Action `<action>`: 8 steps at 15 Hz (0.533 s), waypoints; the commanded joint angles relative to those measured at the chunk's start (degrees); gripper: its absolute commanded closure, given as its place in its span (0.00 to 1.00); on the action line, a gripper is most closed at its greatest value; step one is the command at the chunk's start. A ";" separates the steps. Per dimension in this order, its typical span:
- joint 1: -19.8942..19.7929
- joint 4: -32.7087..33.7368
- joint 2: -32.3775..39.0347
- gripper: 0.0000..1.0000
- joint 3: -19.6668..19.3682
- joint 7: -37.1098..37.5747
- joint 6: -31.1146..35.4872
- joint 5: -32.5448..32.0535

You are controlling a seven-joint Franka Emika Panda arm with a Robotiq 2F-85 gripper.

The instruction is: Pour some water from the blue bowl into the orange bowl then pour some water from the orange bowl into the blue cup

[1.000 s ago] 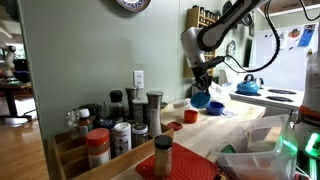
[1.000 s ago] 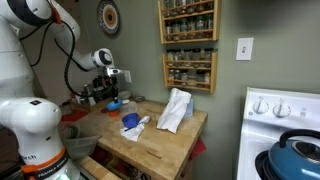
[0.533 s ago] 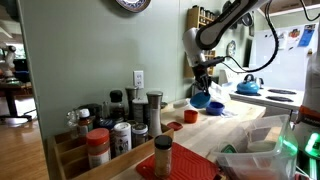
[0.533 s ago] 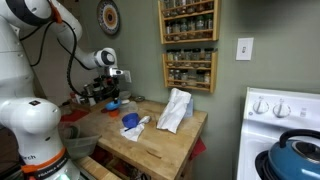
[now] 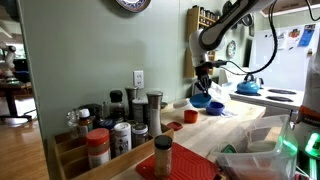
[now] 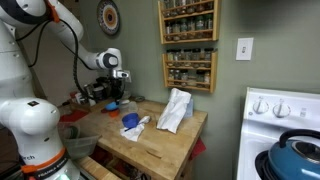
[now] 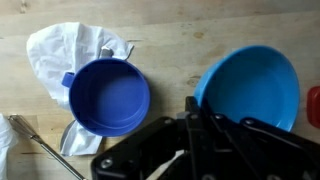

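Observation:
The blue bowl (image 5: 200, 101) (image 7: 250, 85) is hanging tilted in my fingers above the wooden counter, so I need to lower it before my gripper lets it go.
My gripper (image 7: 200, 118) is shut on the near rim of the blue bowl (image 7: 250, 85) and holds it low over the wooden counter. The bowl also shows in both exterior views (image 5: 200, 100) (image 6: 113, 104), under the gripper (image 5: 205, 80) (image 6: 113, 92). The blue cup (image 7: 110, 97) stands upright on a white cloth just beside the bowl, and it shows in both exterior views (image 5: 216, 106) (image 6: 130, 121). The orange bowl (image 5: 189, 116) sits on the counter on the bowl's other side; in the wrist view it is hidden, and the red sliver (image 7: 314, 105) at the edge is a small red dish.
The small red dish (image 5: 172, 126) lies near the orange bowl. Crumpled white cloths (image 6: 175, 110) (image 7: 60, 50) lie on the counter. Spice jars (image 5: 120, 125) crowd one end. A pale blue kettle (image 5: 248, 86) stands on the stove. A metal utensil (image 7: 40, 145) lies by the cup.
The arm has shifted a little sideways with the blue bowl still in the gripper. The cup, the orange bowl and the cloths have not moved.

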 commanded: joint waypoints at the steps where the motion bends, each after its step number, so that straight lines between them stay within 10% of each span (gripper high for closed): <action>1: -1.17 -6.29 -4.39 0.99 -1.51 -13.46 4.30 4.68; 8: -1.26 -11.45 -6.35 0.99 -3.22 -31.60 4.14 6.47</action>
